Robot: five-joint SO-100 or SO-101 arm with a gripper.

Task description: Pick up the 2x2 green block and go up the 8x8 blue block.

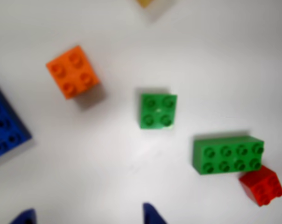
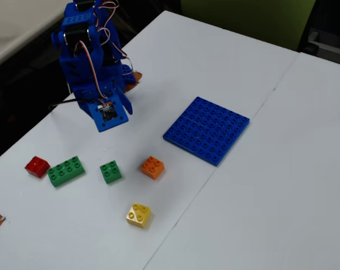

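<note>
My gripper should next grab the small green block's opposite sides to carry it to the blue block (image 1: 3, 126).
The 2x2 green block (image 1: 158, 111) lies flat on the white table, studs up; it also shows in the fixed view (image 2: 111, 171). The 8x8 blue block (image 2: 206, 129) lies flat to its right in the fixed view; only its corner shows at the left edge of the wrist view (image 1: 3, 126). My gripper (image 1: 88, 217) is open and empty, with two blue fingertips wide apart at the bottom edge. It hovers above the table, behind the green block in the fixed view (image 2: 120, 107), not touching anything.
An orange brick (image 2: 152, 167) sits between the green block and the baseplate. A green 2x4 brick (image 2: 66, 170) and a red brick (image 2: 37, 166) lie left of the green block. A yellow brick (image 2: 138, 215) lies nearer the front. A seam runs across the table.
</note>
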